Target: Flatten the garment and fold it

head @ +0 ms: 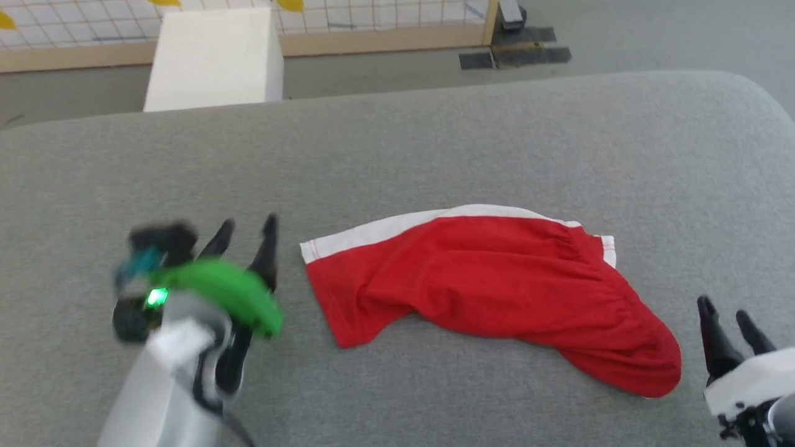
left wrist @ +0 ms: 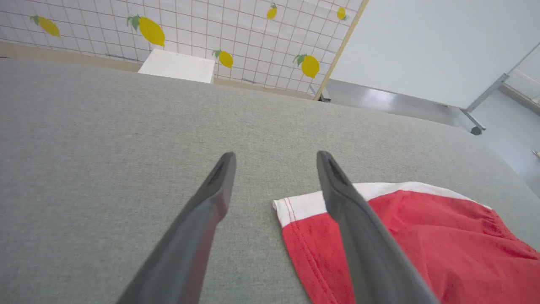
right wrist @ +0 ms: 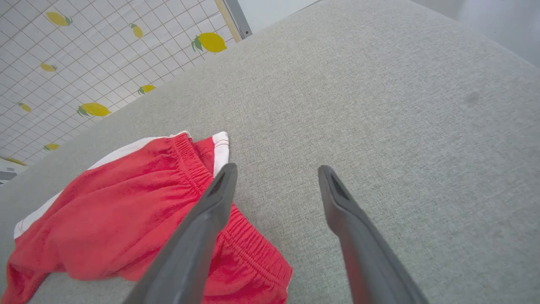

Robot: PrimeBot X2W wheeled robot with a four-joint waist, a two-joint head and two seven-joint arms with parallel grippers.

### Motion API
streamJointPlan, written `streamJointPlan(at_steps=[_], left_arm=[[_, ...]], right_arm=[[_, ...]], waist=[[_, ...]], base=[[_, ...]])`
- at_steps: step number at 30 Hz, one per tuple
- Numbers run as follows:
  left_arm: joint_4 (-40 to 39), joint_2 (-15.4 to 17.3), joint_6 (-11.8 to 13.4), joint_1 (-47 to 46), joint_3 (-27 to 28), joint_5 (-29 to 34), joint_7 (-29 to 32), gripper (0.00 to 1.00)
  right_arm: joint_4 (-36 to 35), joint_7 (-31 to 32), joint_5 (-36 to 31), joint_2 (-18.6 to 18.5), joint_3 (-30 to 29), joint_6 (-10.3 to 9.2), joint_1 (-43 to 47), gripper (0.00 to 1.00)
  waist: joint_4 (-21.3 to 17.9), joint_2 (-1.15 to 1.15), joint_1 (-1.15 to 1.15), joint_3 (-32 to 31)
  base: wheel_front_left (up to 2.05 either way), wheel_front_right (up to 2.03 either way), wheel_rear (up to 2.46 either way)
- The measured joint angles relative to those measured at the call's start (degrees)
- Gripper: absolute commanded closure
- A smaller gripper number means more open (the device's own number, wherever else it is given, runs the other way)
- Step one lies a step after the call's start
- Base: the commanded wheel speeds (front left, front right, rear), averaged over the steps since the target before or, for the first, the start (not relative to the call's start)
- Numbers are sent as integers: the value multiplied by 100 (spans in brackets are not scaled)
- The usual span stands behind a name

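The red shorts (head: 490, 285) lie bunched, so next my left gripper will grab the white corner of the leg hem (head: 310, 251) to flatten them.
The red shorts (head: 490, 285) lie bunched on the grey cushioned surface (head: 397, 155), folded roughly in half, white stripe along the far edge and gathered waistband toward the right. My left gripper (head: 248, 230) hovers just left of the leg hem, open and empty, blurred in the head view. In the left wrist view that gripper (left wrist: 276, 158) sits above bare fabric, the shorts (left wrist: 422, 245) under its right finger. My right gripper (head: 723, 310) stands open at the lower right, beside the waistband end. In the right wrist view this gripper (right wrist: 276, 171) is over grey surface, the shorts (right wrist: 126, 211) at left.
A white box (head: 214, 59) stands on the floor beyond the surface's far edge, before a tiled wall with lemon prints (left wrist: 152, 31). A wooden post (head: 492, 22) and dark floor brackets (head: 515, 56) lie at the back. The surface's corner rounds off at the right (head: 758, 99).
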Motion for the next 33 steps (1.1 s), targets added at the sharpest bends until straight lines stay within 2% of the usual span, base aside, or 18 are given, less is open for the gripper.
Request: streamJointPlan(at_steps=[3, 4, 8, 13, 14, 15, 19, 25, 30, 31, 32, 33], left_arm=[[545, 92, -26, -791, -353, 24, 1118, 0], [1103, 220, -27, -1290, -689, 142, 2075, 0], [1630, 407, -71, -1615, -975, 382, 2728, 0], [1950, 561, -113, -1731, -1107, 492, 2958, 0], [1954, 576, -160, -1752, -1091, 476, 2938, 61], [1952, 567, -177, -1767, -1063, 435, 2881, 100], [1947, 522, -380, -1777, -1015, 235, 2760, 100], [1540, 331, -394, -1407, -775, -64, 2071, 100], [818, 182, -344, -818, -628, -163, 1552, 100], [661, 183, -311, -728, -599, -187, 1501, 100], [283, 186, -243, -545, -553, -224, 1451, 100], [187, 190, -229, -502, -554, -232, 1451, 100]], right_arm=[[-76, 20, -12, 2, 20, 1, -161, 0], [-98, 48, -3, 0, 80, 1, -268, 0], [-74, 31, 63, 2, 158, 1, -304, 0], [-7, -74, 81, 1, 176, 1, -320, 0], [4, -110, 76, 2, 181, 1, -321, 0], [8, -111, 67, 1, 181, 1, -323, 0], [5, -143, 12, 0, 235, 1, -334, 0], [-355, 120, -435, -3, 401, 0, -601, 0], [-736, 1188, -1015, 1, 1090, 1, -1357, 0], [-738, 1446, -1143, 2, 1228, 1, -1562, 0], [-590, 2029, -1560, -2, 1561, 1, -2126, 0], [-458, 2208, -1628, -1, 1660, 1, -2304, 0]], waist=[[-105, 0, 0, 118], [-230, 0, 0, 251], [-407, 0, 0, 463], [-594, 0, 0, 720], [-631, 0, 0, 763], [-656, 0, 0, 796], [-703, 0, 0, 909], [-582, 0, 0, 877], [-516, 0, 0, 893], [-505, 0, 0, 912], [-450, 0, 0, 961], [-426, 0, 0, 984]], base=[[0, 0, 0], [0, 0, 0], [0, 0, 0], [0, 0, 0], [0, 0, 0], [0, 0, 0], [0, 0, 0], [0, 0, 0], [0, 0, 0], [0, 0, 0], [0, 0, 0], [0, 0, 0]])
